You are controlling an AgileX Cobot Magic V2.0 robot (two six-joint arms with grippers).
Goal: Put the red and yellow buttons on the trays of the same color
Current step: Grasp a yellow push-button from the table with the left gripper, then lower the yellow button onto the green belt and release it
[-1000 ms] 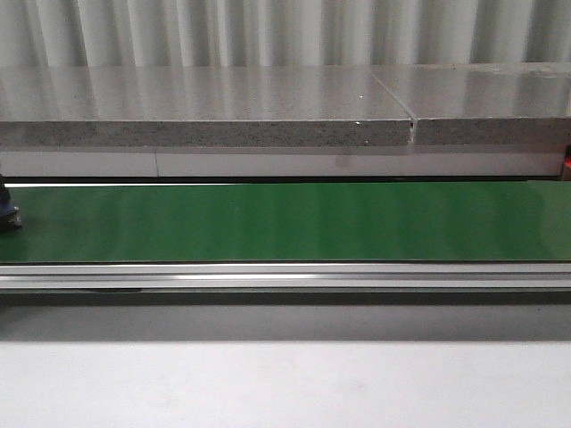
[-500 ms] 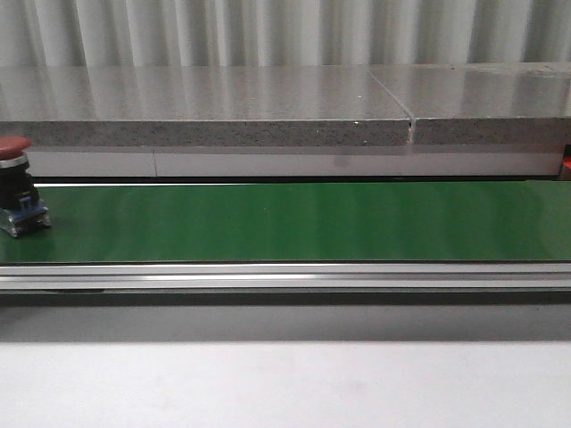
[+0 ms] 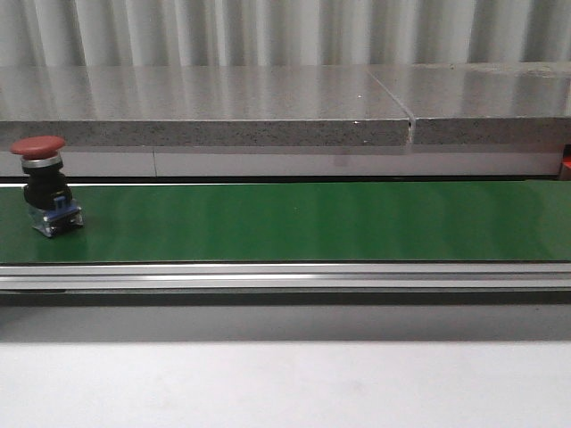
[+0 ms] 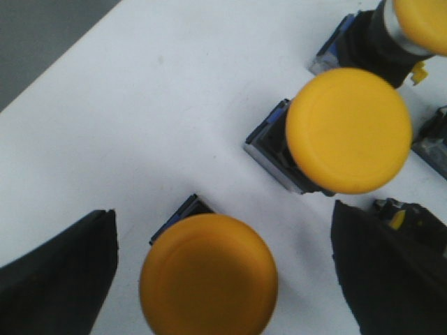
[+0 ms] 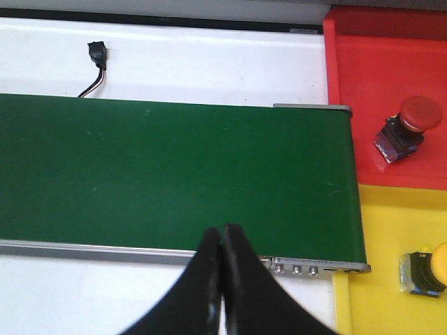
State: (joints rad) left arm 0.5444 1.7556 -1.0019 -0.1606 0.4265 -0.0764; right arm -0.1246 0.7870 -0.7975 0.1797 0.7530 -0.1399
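The fingers of my left gripper are down on both sides of the yellow button's cap [image 4: 208,276], so they should close. Closing now would catch the button.
A red button [image 3: 40,183] with a black body stands on the green belt [image 3: 312,223] at its far left in the front view. Neither gripper shows there. In the left wrist view my left gripper [image 4: 223,230] is open over a white surface. A yellow button [image 4: 208,276] stands between its fingers, untouched, and two more yellow buttons [image 4: 348,129] [image 4: 422,24] stand beyond it. My right gripper [image 5: 222,234] is shut and empty above the belt's near rail. Past the belt's end, a red tray [image 5: 363,77] holds a red button [image 5: 408,125], and a yellow tray [image 5: 380,244] holds a yellow button [image 5: 426,269].
A grey stone-like ledge [image 3: 268,111] runs behind the belt, and an aluminium rail [image 3: 285,276] borders its front. A small black connector on a wire [image 5: 98,56] lies on the white surface beyond the belt in the right wrist view.
The red button has come in from the left edge of the front view and moved right along the belt.
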